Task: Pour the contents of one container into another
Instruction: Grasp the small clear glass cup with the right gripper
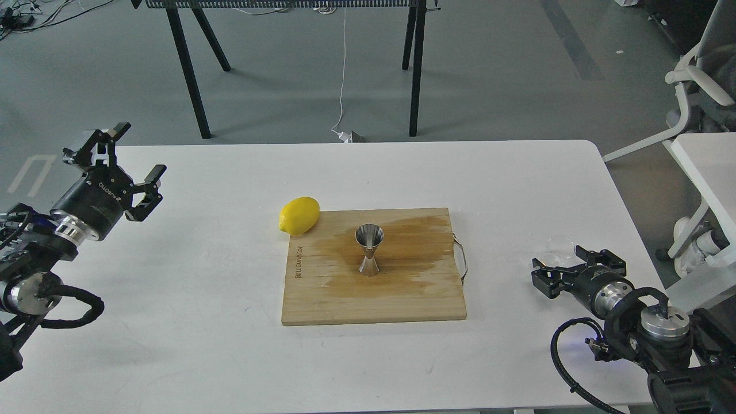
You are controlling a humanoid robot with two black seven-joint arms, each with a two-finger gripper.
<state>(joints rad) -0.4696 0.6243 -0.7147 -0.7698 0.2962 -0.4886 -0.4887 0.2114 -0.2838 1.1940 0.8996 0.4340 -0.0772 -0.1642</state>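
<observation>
I should grab the tiny clear glass cup by its body (557, 249) with my right gripper next. Then it can pour into the steel jigger (368, 249).
A tiny clear glass cup (559, 247) stands on the white table (230, 322) near its right edge. My right gripper (566, 265) is open and low, its fingers on either side of the cup's near part, not closed on it. The shiny steel hourglass jigger (368, 249) stands upright in the middle of the wooden cutting board (374, 299), on a dark wet stain. My left gripper (123, 167) is open with nothing in it, raised over the table's far left, well away from both.
A yellow lemon (299, 215) lies at the board's back left corner. The board has a metal handle (462, 259) on its right side. A white chair and a second white table (704, 167) stand to the right; black table legs are behind.
</observation>
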